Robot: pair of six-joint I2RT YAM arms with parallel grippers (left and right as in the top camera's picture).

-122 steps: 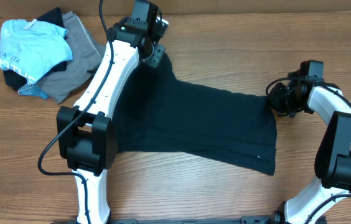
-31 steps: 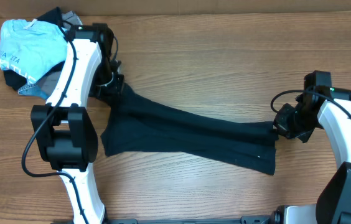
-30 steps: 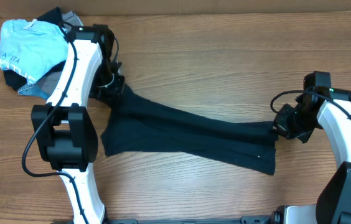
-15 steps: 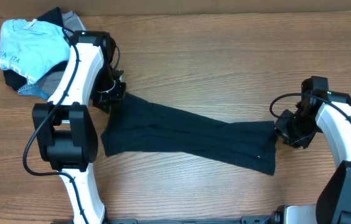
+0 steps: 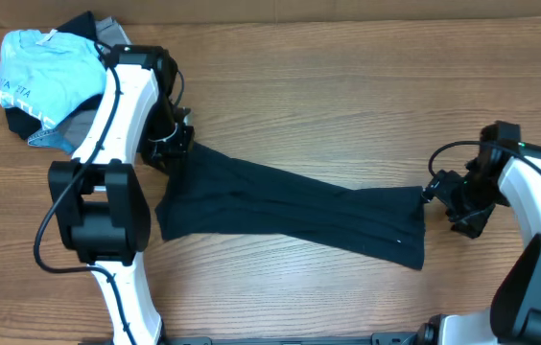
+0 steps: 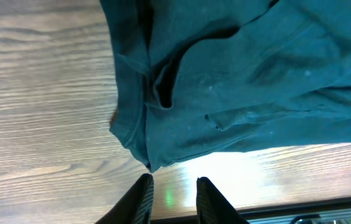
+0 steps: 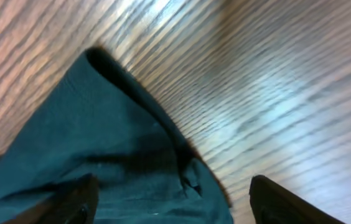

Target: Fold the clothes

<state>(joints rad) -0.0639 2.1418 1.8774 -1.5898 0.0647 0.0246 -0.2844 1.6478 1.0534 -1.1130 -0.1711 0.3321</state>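
The dark T-shirt [image 5: 290, 206] has the end of its band [image 5: 416, 208] beside my right gripper. My right gripper should grab the T-shirt there next, to fold that end over toward the middle.
The clothes, a dark T-shirt [image 5: 290, 206], lie bunched in a long slanted band across the wooden table. My left gripper [image 5: 168, 146] hovers at the band's upper left end. In the left wrist view its fingers [image 6: 141, 199] stand a little apart with bare table between them, and the shirt's edge [image 6: 150, 163] lies just beyond the tips. My right gripper [image 5: 448, 203] sits just right of the band's right end. In the right wrist view it [image 7: 175, 202] is wide open above the shirt's corner [image 7: 101, 143], gripping nothing.
A pile with a light blue shirt [image 5: 45, 72] and a grey garment [image 5: 107, 120] sits at the back left, close behind the left arm. The table's far edge [image 5: 366, 19] runs along the top.
Both grippers were shut on the shirt's ends a second ago and have let go. The right gripper has drawn back to the right, and the stretched band has settled onto the table.
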